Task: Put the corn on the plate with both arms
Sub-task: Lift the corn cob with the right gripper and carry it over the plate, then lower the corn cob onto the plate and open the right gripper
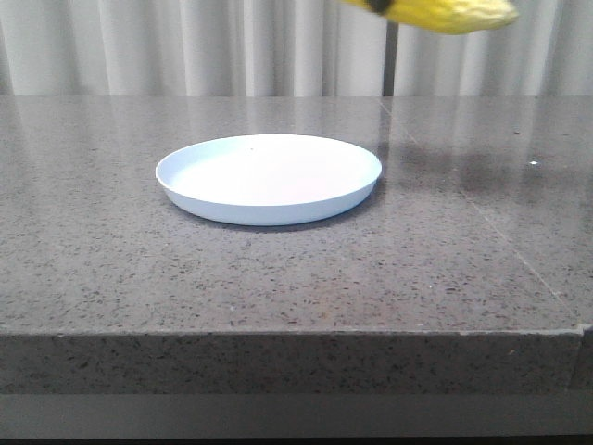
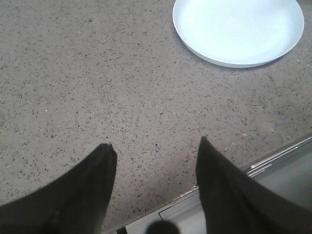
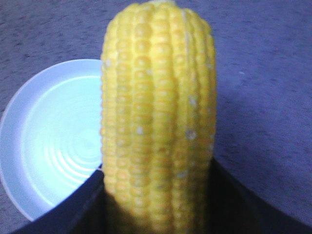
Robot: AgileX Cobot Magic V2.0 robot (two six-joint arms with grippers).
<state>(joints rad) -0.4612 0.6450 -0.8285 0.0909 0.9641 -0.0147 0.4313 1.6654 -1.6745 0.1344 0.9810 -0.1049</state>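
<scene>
The yellow corn [image 1: 445, 13] hangs high above the pale plate [image 1: 269, 199] in the front view, so it is too early to release. My right gripper first lowers the corn onto the plate.
The yellow corn [image 3: 157, 117] fills the right wrist view, clamped between the dark fingers of my right gripper [image 3: 157, 170], which is shut on it. In the front view the corn [image 1: 445, 13] hangs high at the top edge, above and to the right of the plate; only a dark bit of that gripper shows at its left end. The pale blue-white plate [image 1: 269, 199] lies empty on the table's middle, and it also shows under the corn as the plate [image 3: 34, 146]. My left gripper [image 2: 156, 148] is open over bare table near the front edge, the plate [image 2: 234, 61] ahead of it.
The grey speckled stone table [image 1: 111, 269] has its front edge [image 1: 278, 334] close to the camera. A white curtain [image 1: 185, 46] hangs behind. In the left wrist view a metal strip [image 2: 273, 158] runs along the table edge.
</scene>
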